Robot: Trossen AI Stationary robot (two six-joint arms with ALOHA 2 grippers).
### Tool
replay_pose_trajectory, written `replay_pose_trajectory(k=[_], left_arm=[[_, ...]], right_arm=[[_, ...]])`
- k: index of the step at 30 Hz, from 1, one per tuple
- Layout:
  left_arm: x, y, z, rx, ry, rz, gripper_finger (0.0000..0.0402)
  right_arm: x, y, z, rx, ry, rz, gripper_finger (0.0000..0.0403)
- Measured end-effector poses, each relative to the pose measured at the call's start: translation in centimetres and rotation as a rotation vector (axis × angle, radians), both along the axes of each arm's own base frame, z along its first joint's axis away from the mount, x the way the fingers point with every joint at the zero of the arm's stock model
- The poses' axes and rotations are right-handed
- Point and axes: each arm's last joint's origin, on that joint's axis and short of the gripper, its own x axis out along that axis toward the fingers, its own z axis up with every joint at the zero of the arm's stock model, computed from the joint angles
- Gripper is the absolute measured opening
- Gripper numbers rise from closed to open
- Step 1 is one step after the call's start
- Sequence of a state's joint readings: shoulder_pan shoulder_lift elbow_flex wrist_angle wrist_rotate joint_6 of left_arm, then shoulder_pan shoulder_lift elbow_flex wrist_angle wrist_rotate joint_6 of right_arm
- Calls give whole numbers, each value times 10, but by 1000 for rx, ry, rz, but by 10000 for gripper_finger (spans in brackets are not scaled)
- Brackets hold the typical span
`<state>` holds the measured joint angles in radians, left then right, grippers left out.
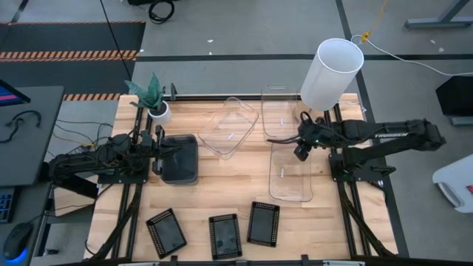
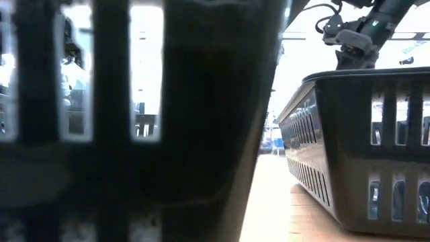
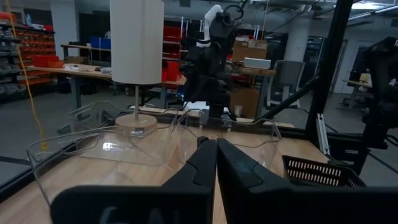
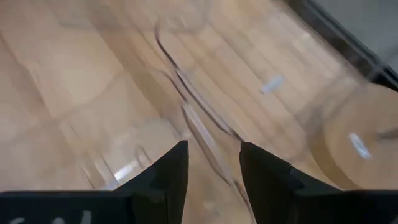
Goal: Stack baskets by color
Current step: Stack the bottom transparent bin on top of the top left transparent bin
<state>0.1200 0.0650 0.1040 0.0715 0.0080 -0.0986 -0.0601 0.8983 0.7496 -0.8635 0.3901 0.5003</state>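
Note:
The clear basket closest to the mesh trays should go into the tilted clear basket (image 1: 229, 127) to stack it there, so the right gripper will next grab it by its rim (image 1: 279, 144).
Smoky grey baskets (image 1: 179, 159) sit nested in one stack at the table's left. My left gripper (image 1: 157, 157) is shut and level above the stack's left part. Three clear baskets lie around the middle: one tilted (image 1: 230, 125), one at the far edge (image 1: 278, 111) and one nearer (image 1: 290, 174). My right gripper (image 1: 301, 151) hangs open above the nearer one's far rim, tipped downward (image 4: 211, 165), high off the table in the low view (image 2: 349, 39). Three black mesh trays (image 1: 165, 231) (image 1: 225, 236) (image 1: 263, 223) lie flat along the near edge.
A tall white cylinder (image 1: 331, 72) stands on its round base at the far right, close behind the clear baskets. A small potted plant (image 1: 153, 100) stands at the far left. Bare wood lies between the clear baskets and the mesh trays (image 2: 363, 134).

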Motion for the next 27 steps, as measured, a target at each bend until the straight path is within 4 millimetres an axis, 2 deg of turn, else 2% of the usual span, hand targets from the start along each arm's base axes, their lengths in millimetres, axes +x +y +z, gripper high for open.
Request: replay_pose_trajectory(k=[6, 10, 15, 27], left_arm=[[0, 0, 0, 0, 0, 0, 13], [0, 0, 0, 0, 0, 0, 22], [0, 0, 0, 0, 0, 0, 29], [0, 0, 0, 0, 0, 0, 21]], right_arm=[[-1, -3, 2, 46, 162, 19, 165], [-2, -7, -3, 140, 229, 16, 187], [-6, -13, -9, 159, 333, -8, 210], [11, -24, -21, 201, 374, 33, 211]])
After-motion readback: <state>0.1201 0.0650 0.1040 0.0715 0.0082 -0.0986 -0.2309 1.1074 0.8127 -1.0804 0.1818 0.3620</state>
